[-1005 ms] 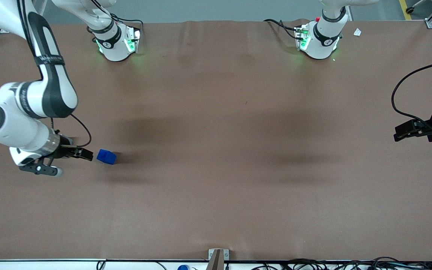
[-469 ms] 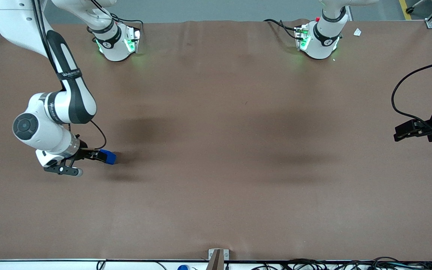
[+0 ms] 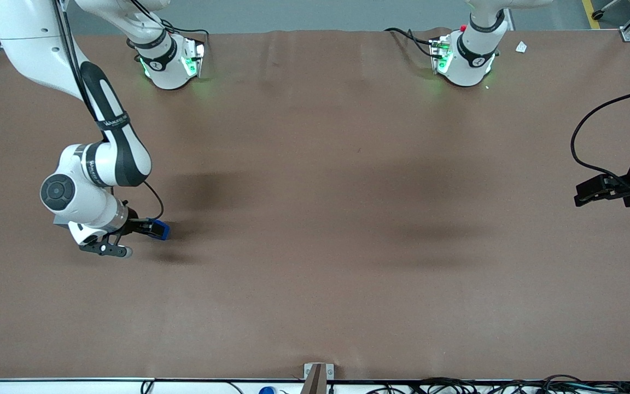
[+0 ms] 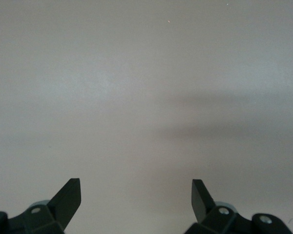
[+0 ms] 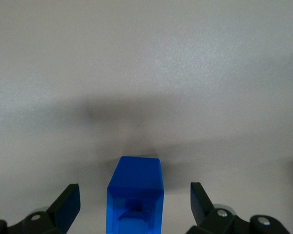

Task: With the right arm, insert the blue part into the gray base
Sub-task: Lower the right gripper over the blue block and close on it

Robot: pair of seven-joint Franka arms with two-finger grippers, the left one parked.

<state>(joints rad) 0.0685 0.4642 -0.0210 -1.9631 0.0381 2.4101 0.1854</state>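
Note:
My right gripper grabs the blue part's sides next and leaves the blue part's plain end [image 5: 140, 160] free to enter the gray base.
The blue part [image 3: 161, 230] rests on the brown table toward the working arm's end. In the right wrist view the blue part [image 5: 135, 196] stands between the two black fingers with a gap on each side. My right gripper [image 3: 151, 228] is open around it, low over the table, with its fingertips [image 5: 67, 204] apart from the block. The right arm [image 3: 96, 169] reaches down from its base. Only a corner of the gray base is in view, behind the right arm's wrist in the front view.
The two arm bases [image 3: 170, 60] stand at the table's edge farthest from the front camera. A small metal bracket [image 3: 318, 372] sits at the table's edge nearest the camera. Cables [image 3: 512, 386] run along that edge.
My right gripper has moved toward the blue part and now straddles it; a second ago it was beside the block and apart from it. The block has not moved.

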